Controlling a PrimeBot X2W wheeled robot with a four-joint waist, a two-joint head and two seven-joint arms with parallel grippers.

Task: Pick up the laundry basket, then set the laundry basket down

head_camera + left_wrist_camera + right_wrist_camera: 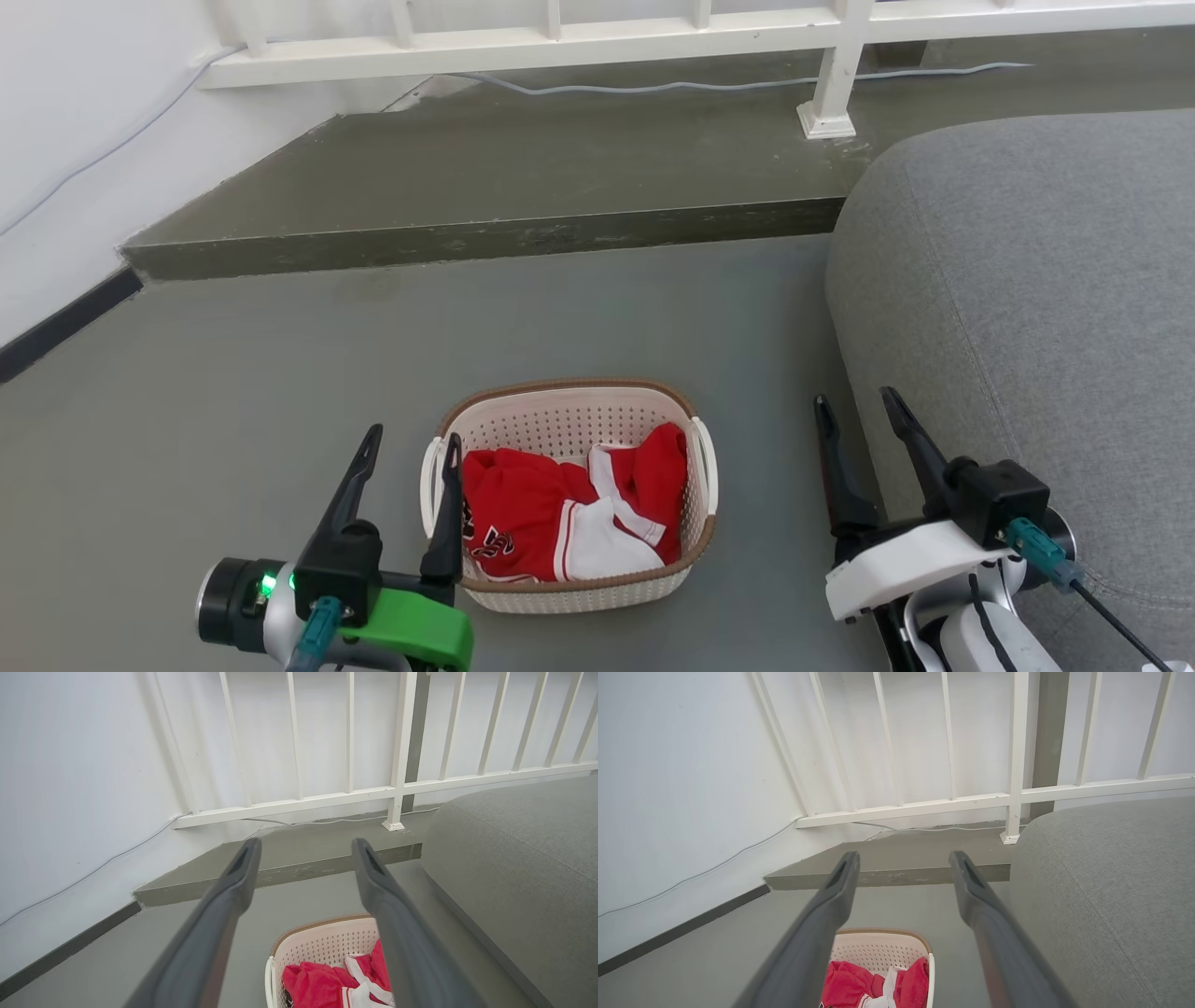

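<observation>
My left gripper is to grab the laundry basket by its narrow side loop handle [428,487] next, because loose clothes [577,504] inside would tumble out if the basket tipped.
The laundry basket [560,425] is cream-white and perforated with a brown rim, and it stands on the grey floor with red-and-white clothing [560,513] inside. My left gripper [411,443] is open just left of the basket, its right finger in front of the left loop handle [431,485]. My right gripper [857,406] is open to the right of the basket, apart from it, with nothing between its fingers. The left wrist view has the basket [322,947] low between my fingers. The right wrist view has the basket [882,952] at the bottom, left of centre.
A grey sofa [1027,299] fills the right side, close behind my right gripper. Beyond the basket a raised grey step [485,233] crosses the floor, with a white railing [560,42] and a cable behind it. A white wall [65,140] runs along the left.
</observation>
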